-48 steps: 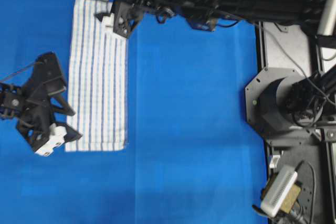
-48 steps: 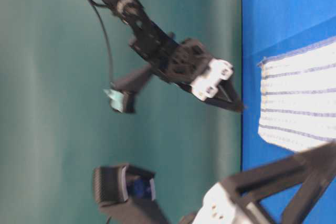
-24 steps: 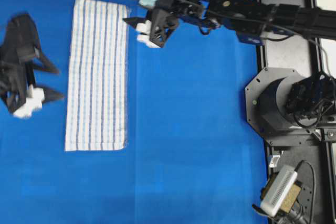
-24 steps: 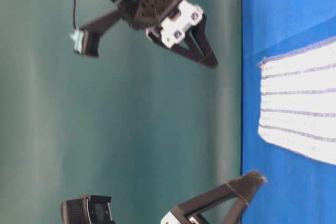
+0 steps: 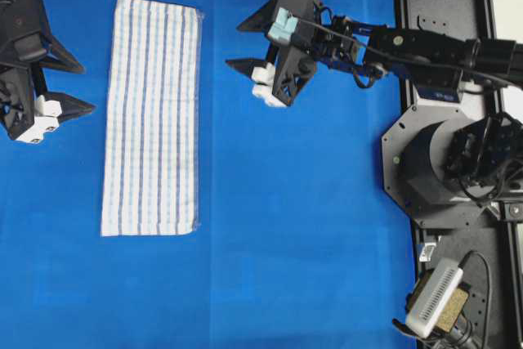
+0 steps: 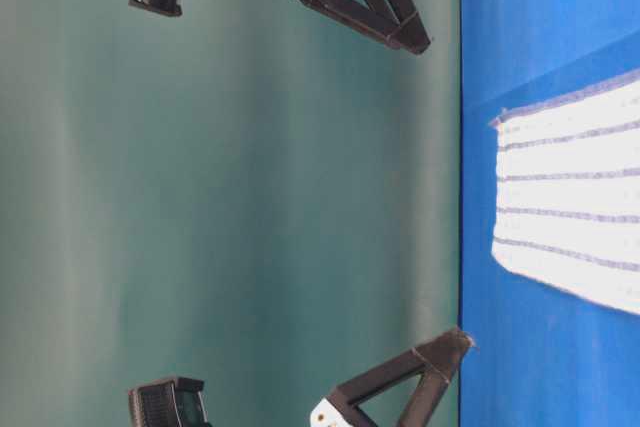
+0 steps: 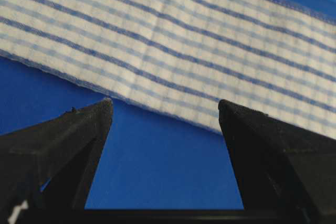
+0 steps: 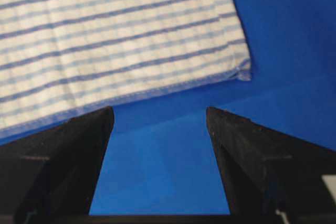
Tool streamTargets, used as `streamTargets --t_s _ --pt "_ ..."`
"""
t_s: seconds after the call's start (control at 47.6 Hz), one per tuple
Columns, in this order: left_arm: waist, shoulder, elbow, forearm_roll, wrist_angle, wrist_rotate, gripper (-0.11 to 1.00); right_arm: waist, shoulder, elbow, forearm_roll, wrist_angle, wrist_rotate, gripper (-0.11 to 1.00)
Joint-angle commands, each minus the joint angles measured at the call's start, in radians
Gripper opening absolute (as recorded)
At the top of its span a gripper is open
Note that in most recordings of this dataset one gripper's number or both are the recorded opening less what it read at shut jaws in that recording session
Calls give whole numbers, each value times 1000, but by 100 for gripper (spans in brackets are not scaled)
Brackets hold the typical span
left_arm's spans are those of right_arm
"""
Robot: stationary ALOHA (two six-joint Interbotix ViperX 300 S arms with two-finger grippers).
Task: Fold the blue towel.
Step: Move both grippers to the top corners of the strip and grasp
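The towel [image 5: 151, 116] has layers that curl up slightly at one corner, so I need to pinch that hem corner [image 5: 197, 14] next with my right gripper.
The blue towel [image 5: 151, 116], white with thin blue stripes, lies flat as a long folded strip on the blue table cover at the left. It also shows in the table-level view [image 6: 570, 197]. My left gripper [image 5: 86, 87] is open and empty, to the left of the towel and apart from it. In the left wrist view the towel's long edge [image 7: 173, 35] lies beyond the open gripper [image 7: 165, 106]. My right gripper [image 5: 235, 45] is open and empty, to the right of the towel's far end. The right wrist view shows the towel's corner [image 8: 115, 40] beyond the open gripper [image 8: 160, 111].
The right arm's black base plate [image 5: 441, 161] stands along the right edge, with a white device [image 5: 437, 288] at the bottom right. Both grippers hang above the table in the table-level view, against a green backdrop [image 6: 250, 197].
Both grippers have drawn away from the towel. The right one has moved right from the towel's far corner. The left one has moved left and toward the far side. The towel lies still.
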State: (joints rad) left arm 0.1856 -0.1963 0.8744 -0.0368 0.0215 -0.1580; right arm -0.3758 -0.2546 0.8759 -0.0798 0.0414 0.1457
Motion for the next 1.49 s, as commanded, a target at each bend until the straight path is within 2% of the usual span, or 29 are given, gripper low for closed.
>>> streamTargets --t_s 0.0,0.231,0.378,0.63,0.819,1.029,1.281,1.47 --pt "6 -20 -11 3 -12 3 76 6 -18 -9 3 -8 3 85" --pt "14 -20 -14 3 -12 6 76 6 -11 -18 2 -11 3 85" --pt "61 0 -37 5 -18 20 76 -21 18 -43 -2 -29 0 85" --pt "206 112 -103 5 -91 175 76 -110 170 -138 -6 -80 -9 85" --pt "307 232 -156 5 -156 233 76 -158 290 -199 -8 -129 -11 85" --pt "362 333 -198 5 -224 245 76 -175 391 -233 -6 -190 -11 85" --pt "370 434 -229 2 -310 245 76 -181 483 -255 -3 -233 -9 85" --pt "377 495 -247 -2 -324 244 75 -192 512 -256 -2 -233 -9 85"
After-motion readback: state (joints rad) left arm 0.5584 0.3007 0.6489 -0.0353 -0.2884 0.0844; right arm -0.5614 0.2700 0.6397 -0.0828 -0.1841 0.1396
